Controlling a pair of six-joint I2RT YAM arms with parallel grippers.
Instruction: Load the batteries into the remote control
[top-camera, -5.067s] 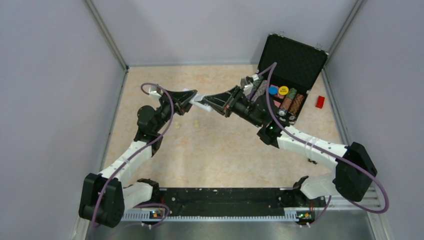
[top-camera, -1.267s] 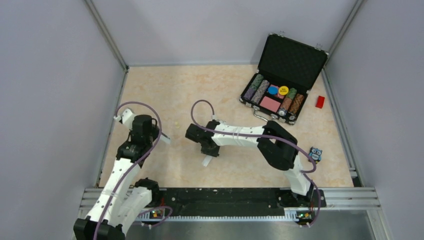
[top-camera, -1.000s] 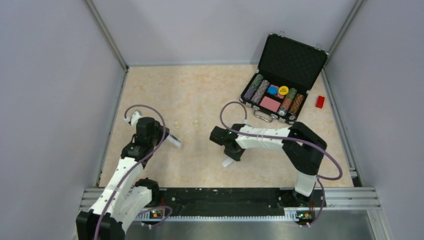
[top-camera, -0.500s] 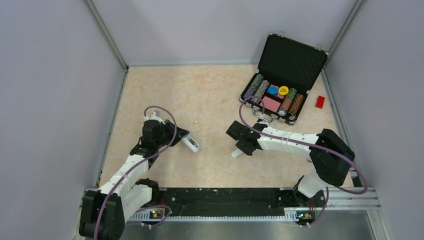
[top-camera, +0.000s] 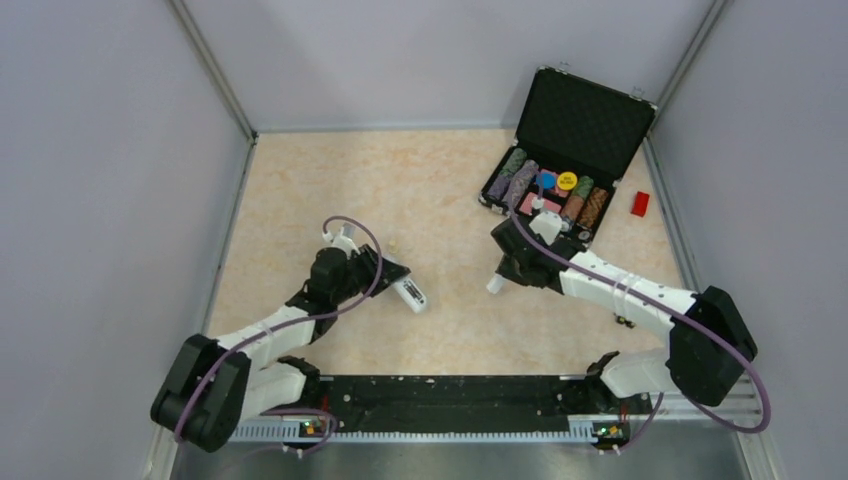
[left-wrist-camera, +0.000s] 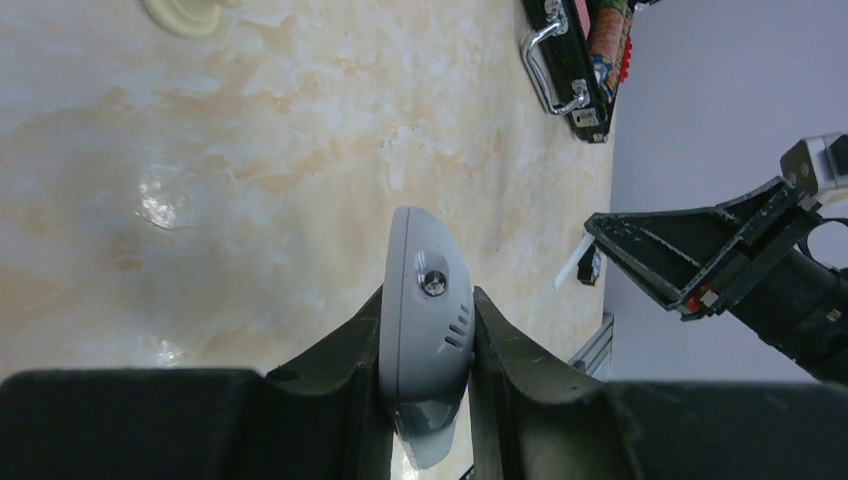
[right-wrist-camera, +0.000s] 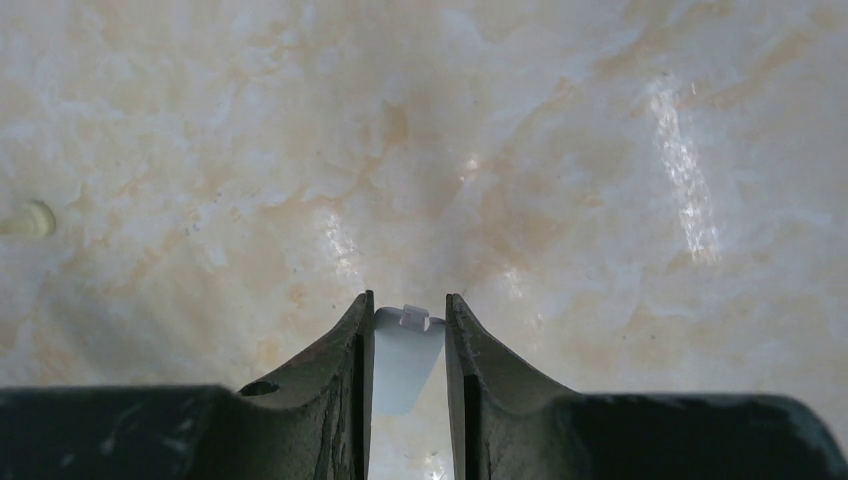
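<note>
I should keep holding the white remote control with my left gripper, and lower it about 6 cm and move it about 3 cm outward before I let go. The remote control hangs above the table and would drop and tip if I opened now.
My left gripper is shut on the white remote control, left of the table's middle. In the left wrist view the remote control stands on edge between the two fingers, its rounded end with a small lens pointing out past my left gripper. My right gripper is shut on a small white cover piece. The right wrist view shows the cover piece, clip end outward, held in my right gripper just above the tabletop. The batteries are out of view.
An open black case with poker chips stands at the back right, just beyond the right gripper; its handle shows in the left wrist view. A red block lies beside it. Cream pegs lie on the table.
Both arms have swung to the right. The left gripper carried the remote control toward the middle. The right gripper carried the cover piece back toward the case. Neither grip changed.
</note>
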